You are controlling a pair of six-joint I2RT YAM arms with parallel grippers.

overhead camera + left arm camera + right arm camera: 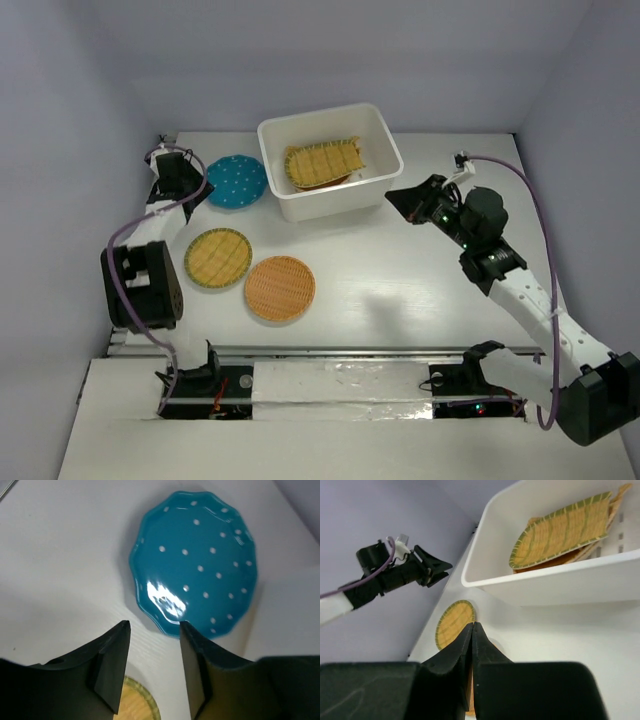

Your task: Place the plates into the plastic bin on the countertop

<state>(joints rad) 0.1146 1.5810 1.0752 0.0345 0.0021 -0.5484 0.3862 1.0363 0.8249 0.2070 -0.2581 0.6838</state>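
My left gripper grabs the teal dotted plate (236, 181) by its rim away from the bin next, since the opposite rim stays free to enter the bin.
The white plastic bin (380, 150) stands at the back of the countertop (400, 290) and holds stacked woven bamboo plates (322, 162); they also show in the right wrist view (560, 532). The teal dotted plate (236, 181) lies left of the bin. A yellow-green round woven plate (218, 258) and an orange round woven plate (280, 288) lie in front. My left gripper (154, 628) is open and empty, just short of the teal plate's near rim (195, 565). My right gripper (473, 625) is shut and empty, right of the bin (555, 580).
Purple-grey walls close in the countertop on the left, back and right. The left arm's body (145, 280) stands close beside the yellow-green plate. The left arm also shows in the right wrist view (395, 572).
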